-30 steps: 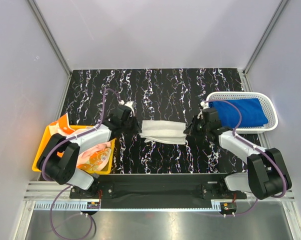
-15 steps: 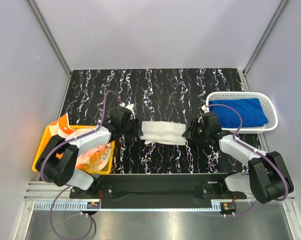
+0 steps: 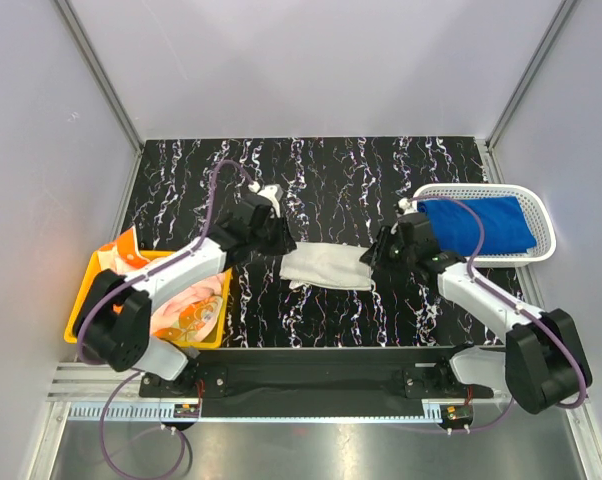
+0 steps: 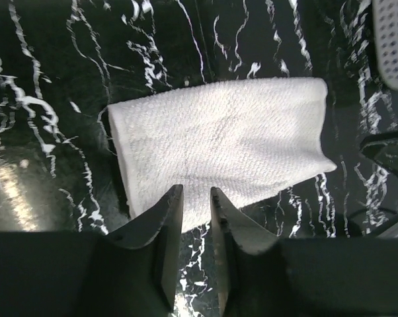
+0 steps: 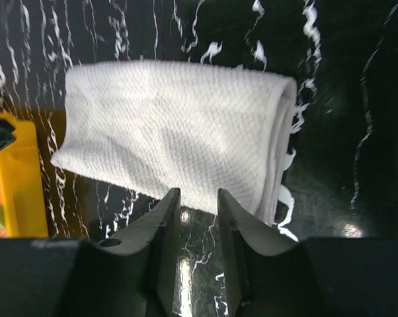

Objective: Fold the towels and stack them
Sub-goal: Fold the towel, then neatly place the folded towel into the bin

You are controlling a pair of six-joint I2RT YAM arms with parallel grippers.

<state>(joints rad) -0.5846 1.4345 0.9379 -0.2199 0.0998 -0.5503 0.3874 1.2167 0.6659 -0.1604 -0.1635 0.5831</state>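
Next, my right gripper grabs the off-white towel's layered end nearest the white basket [image 5: 274, 150], and the rest trails to stack flat.
A folded off-white towel [image 3: 326, 267] lies flat on the black marbled table between my two grippers. My left gripper [image 3: 283, 244] hovers at its left end, jaws open with nothing between them; in the left wrist view the towel [image 4: 219, 142] lies just beyond the gripper [image 4: 196, 195]. My right gripper [image 3: 375, 257] is at the towel's right end, also open and empty, with the towel [image 5: 172, 142] just past the gripper [image 5: 198, 196]. A royal blue towel [image 3: 481, 225] lies folded in the white basket. An orange-and-white patterned towel [image 3: 189, 308] sits in the yellow bin.
The white perforated basket [image 3: 541, 215] stands at the right edge of the table; its corner [image 4: 394, 39] shows in the left wrist view. The yellow bin [image 3: 89, 290] stands at the left, its side [image 5: 14, 178] visible in the right wrist view. Grey walls enclose the table.
Both grippers have opened and let go of the off-white towel, which now lies flat. The left gripper has drawn up and back from the towel's left end.
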